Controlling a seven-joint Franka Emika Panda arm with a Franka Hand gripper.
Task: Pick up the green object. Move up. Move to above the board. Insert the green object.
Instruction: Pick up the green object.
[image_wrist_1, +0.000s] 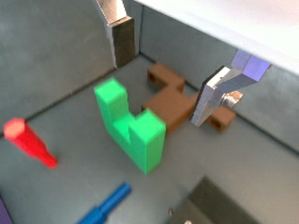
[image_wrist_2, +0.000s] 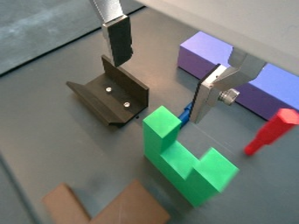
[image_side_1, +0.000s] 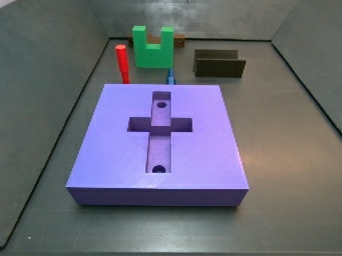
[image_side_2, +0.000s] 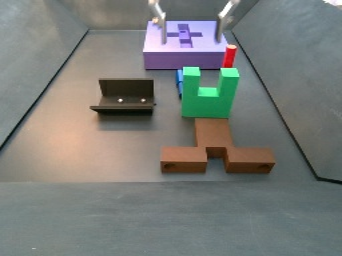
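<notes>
My gripper grabs the green object's prong nearer the dark fixture next, leaving the joined base free to enter the board.
The green object is a bright green U-shaped piece standing upright on the floor, prongs up, between the board and a brown piece. It also shows in both wrist views and in a side view. The board is a large purple slab with a cross-shaped recess and two small holes, and it also shows far back in a side view. My gripper is open and empty, well above the green object, which lies below and a little off its fingers in both wrist views.
A thin red post stands beside the green object. A small blue piece lies between the green object and the board. The dark fixture stands to one side. A brown T-shaped piece lies beyond the green object. Grey walls enclose the floor.
</notes>
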